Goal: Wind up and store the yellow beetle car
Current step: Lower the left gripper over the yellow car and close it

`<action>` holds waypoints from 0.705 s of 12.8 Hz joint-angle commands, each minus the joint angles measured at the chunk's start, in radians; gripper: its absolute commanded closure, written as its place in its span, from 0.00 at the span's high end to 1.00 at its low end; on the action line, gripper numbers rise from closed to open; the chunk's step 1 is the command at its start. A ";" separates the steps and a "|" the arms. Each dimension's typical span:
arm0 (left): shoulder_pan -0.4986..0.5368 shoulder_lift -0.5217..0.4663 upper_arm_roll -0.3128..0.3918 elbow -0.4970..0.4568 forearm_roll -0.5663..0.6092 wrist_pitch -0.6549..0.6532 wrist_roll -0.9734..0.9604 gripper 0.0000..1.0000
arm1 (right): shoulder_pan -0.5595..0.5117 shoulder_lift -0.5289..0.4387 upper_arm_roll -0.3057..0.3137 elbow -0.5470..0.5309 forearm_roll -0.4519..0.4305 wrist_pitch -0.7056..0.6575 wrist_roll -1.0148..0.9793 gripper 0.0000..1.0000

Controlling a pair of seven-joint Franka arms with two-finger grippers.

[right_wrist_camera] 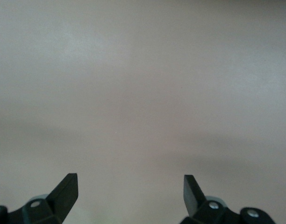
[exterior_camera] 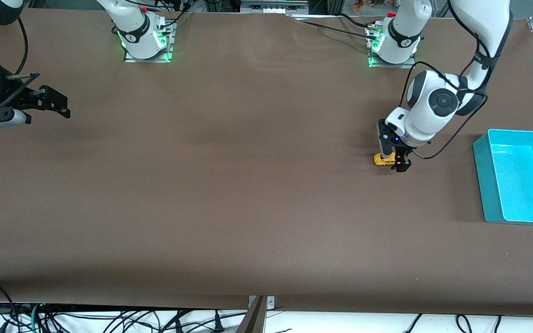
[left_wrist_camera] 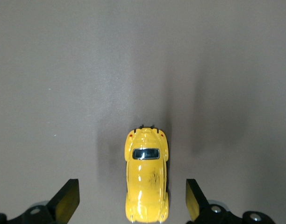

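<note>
My left gripper grabs the yellow beetle car (exterior_camera: 382, 159) by its two long sides next, to store it in the turquoise bin.
The yellow beetle car (exterior_camera: 382, 159) stands on the brown table toward the left arm's end. My left gripper (exterior_camera: 395, 157) is low over it and open. In the left wrist view the yellow beetle car (left_wrist_camera: 146, 179) lies between the two fingers, with a gap on each side and no contact. My right gripper (exterior_camera: 49, 102) waits open over the table near the right arm's end. The right wrist view shows my right gripper (right_wrist_camera: 130, 190) with only bare table between its fingers.
A turquoise bin (exterior_camera: 521, 210) sits at the left arm's end of the table, a little nearer the front camera than the car. The two arm bases (exterior_camera: 146, 39) stand along the table's top edge. Cables hang below the front edge (exterior_camera: 109, 319).
</note>
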 commanded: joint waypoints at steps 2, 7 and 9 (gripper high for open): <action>-0.005 0.065 0.006 -0.020 0.018 0.113 0.018 1.00 | 0.013 -0.010 -0.014 -0.008 0.017 -0.004 -0.002 1.00; -0.005 0.075 0.006 -0.020 0.019 0.118 0.021 0.87 | 0.013 -0.010 -0.014 -0.008 0.017 -0.004 -0.002 1.00; -0.004 0.068 0.007 -0.019 0.018 0.110 0.021 0.65 | 0.013 -0.010 -0.014 -0.008 0.017 -0.004 -0.002 1.00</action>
